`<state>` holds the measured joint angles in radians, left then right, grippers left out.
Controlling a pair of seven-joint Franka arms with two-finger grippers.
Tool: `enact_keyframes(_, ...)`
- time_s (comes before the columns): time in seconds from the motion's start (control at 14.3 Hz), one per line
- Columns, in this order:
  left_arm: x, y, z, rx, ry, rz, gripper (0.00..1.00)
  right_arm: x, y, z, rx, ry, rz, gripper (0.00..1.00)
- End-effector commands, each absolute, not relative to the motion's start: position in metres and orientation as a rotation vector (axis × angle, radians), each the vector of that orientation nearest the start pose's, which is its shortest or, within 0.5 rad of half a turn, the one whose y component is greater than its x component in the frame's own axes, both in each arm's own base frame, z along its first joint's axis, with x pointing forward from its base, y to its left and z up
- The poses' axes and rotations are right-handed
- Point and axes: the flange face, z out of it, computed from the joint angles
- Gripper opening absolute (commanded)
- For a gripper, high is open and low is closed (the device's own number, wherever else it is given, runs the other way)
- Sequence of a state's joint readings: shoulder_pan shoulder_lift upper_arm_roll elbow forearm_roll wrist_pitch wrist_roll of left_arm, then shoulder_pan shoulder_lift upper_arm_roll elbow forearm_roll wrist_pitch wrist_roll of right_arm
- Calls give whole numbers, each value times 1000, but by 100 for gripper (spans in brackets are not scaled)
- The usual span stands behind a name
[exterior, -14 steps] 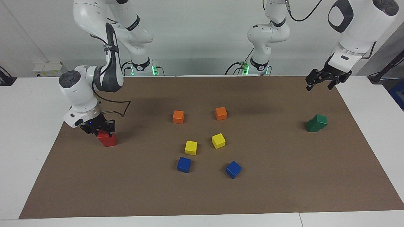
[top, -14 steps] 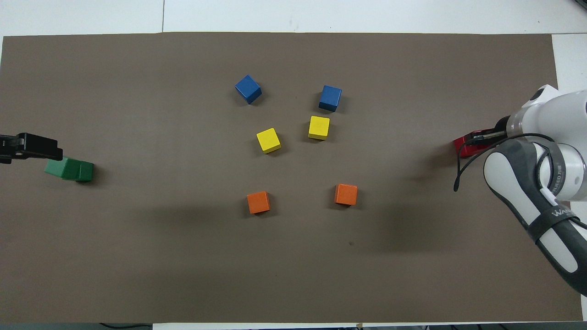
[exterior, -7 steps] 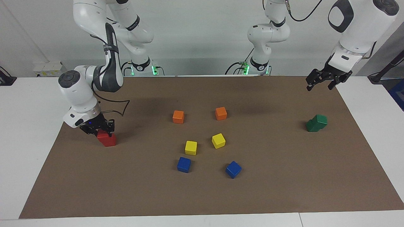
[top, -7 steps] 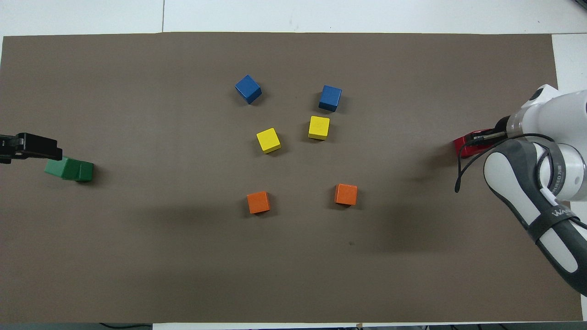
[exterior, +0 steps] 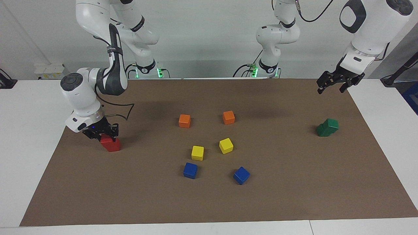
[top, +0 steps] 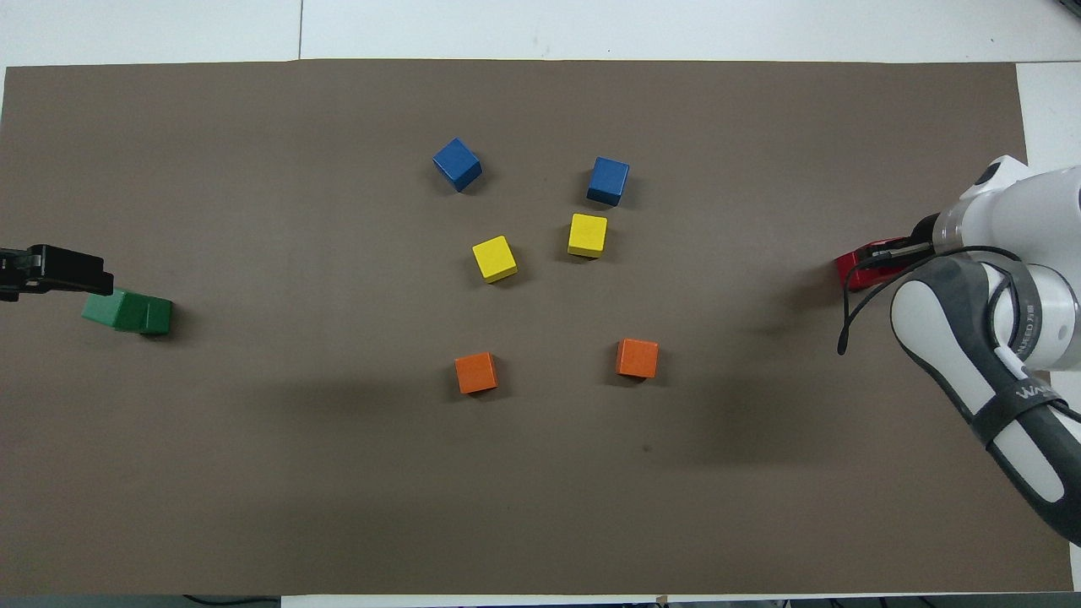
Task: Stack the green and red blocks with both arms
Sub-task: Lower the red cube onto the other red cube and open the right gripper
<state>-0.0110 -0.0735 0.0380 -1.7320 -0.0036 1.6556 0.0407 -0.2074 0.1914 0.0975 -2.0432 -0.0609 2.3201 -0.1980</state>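
Note:
The red blocks sit one on the other near the right edge of the brown mat in the overhead view, so the held red block would stand and my right gripper should open its fingers.
My right gripper (exterior: 102,133) is low over the mat at the right arm's end, shut on the top of the red blocks (exterior: 111,144). They show as one red mass, and in the overhead view the wrist partly covers the red blocks (top: 857,270). I cannot tell whether the upper one rests on the lower. At the left arm's end, two green blocks (exterior: 327,127) sit stacked askew, the upper one shifted sideways on the lower; from overhead the green blocks (top: 128,312) appear as one. My left gripper (exterior: 338,85) hangs open in the air, holding nothing.
Mid-mat lie two orange cubes (exterior: 184,120) (exterior: 228,117), two yellow cubes (exterior: 197,152) (exterior: 226,145) and two blue cubes (exterior: 190,170) (exterior: 241,175). The brown mat (exterior: 294,195) covers most of the white table.
My right gripper has stayed still at the red blocks. The left gripper and all other cubes stay where they were.

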Motion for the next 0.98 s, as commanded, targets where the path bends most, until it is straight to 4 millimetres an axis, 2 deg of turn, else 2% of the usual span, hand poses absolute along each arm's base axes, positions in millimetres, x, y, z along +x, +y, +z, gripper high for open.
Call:
enact_keyframes(0.0,533,16,604,-3128,17,-26,100,579,-67,355,-3159,-248,-136,0)
enact_keyframes(0.91,532,11,605,-3128,26,-31,100,579,-67,355,-3158,-246,-134,0)
